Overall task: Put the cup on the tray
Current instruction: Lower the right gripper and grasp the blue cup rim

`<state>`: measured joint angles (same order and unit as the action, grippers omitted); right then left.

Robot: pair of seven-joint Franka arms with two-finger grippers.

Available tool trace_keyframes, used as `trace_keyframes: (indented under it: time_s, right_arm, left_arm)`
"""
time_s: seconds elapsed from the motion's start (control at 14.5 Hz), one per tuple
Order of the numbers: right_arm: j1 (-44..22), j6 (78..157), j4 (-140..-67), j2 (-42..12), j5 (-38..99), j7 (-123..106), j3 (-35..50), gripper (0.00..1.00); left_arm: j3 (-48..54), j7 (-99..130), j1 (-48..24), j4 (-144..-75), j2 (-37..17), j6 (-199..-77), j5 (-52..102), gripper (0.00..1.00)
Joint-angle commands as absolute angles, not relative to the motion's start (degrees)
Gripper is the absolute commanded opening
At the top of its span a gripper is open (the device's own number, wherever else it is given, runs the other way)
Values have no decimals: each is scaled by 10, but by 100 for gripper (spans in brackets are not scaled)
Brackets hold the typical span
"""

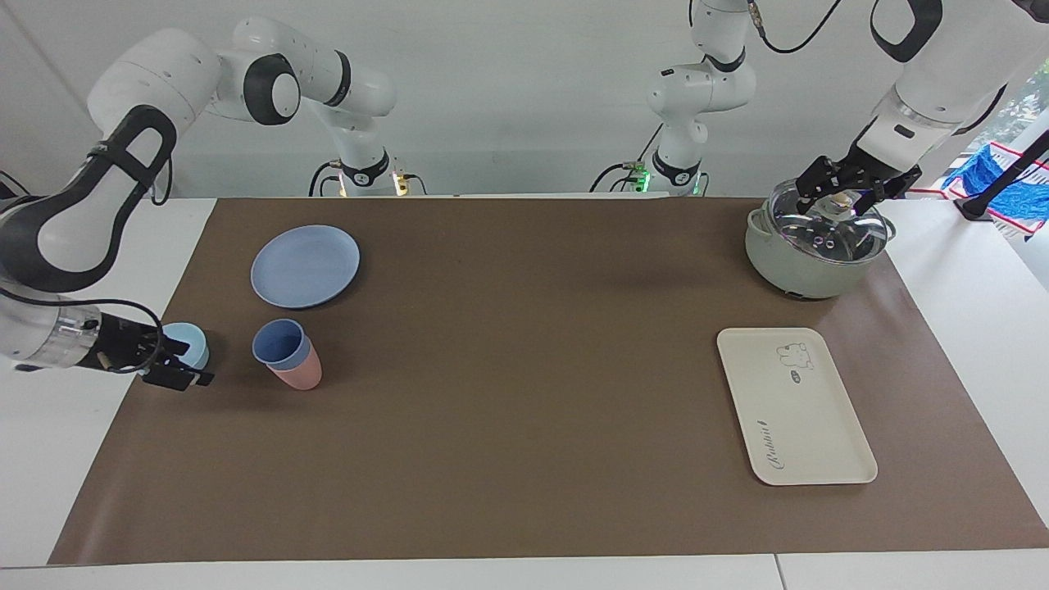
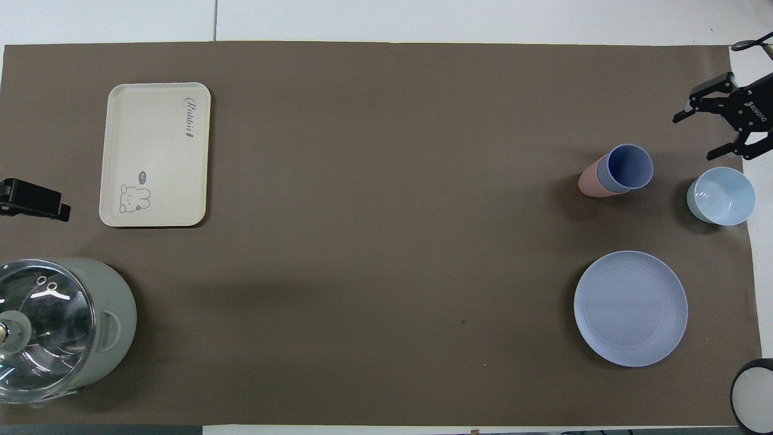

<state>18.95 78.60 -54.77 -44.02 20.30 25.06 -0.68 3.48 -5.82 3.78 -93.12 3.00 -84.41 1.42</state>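
I will next use my right gripper to reach for the periwinkle-blue cup and the pink tumbler (image 2: 590, 182) it sits in, because my right gripper is the one close to them.
The periwinkle-blue cup (image 1: 279, 342) stands nested inside a pink tumbler (image 1: 301, 375) on the brown mat toward the right arm's end; in the overhead view the cup (image 2: 630, 167) shows its open mouth. The cream tray (image 1: 819, 426) with the bear drawing lies bare toward the left arm's end, also in the overhead view (image 2: 151, 133). My right gripper (image 1: 179, 375) is open and empty, low at the mat's edge beside a light-blue bowl, apart from the cup; it also shows in the overhead view (image 2: 696, 137). My left gripper (image 1: 848, 190) is open, raised beside the tray.
A light-blue bowl (image 1: 190, 340) sits beside the right gripper. A round blue plate (image 1: 305, 266) lies nearer to the robots than the cup. A grey-green pot (image 1: 811, 258) with a glass lid stands nearer to the robots than the tray.
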Motion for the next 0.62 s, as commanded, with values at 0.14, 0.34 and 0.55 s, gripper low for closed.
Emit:
trace_keyframes:
  time_s: [0.14,0.34,0.55]
  right_arm:
    - [202,780,-550,-500,280,312,-4,100]
    - [213,778,-553,-520,316,316,-4,100]
    - [214,775,-577,-519,347,322,-3,100]
  left_arm:
    - [47,-53,49,-947,47,-840,8,100]
    - [47,-53,49,-947,47,-840,8,100]
    - [47,-53,49,-947,47,-841,8,100]
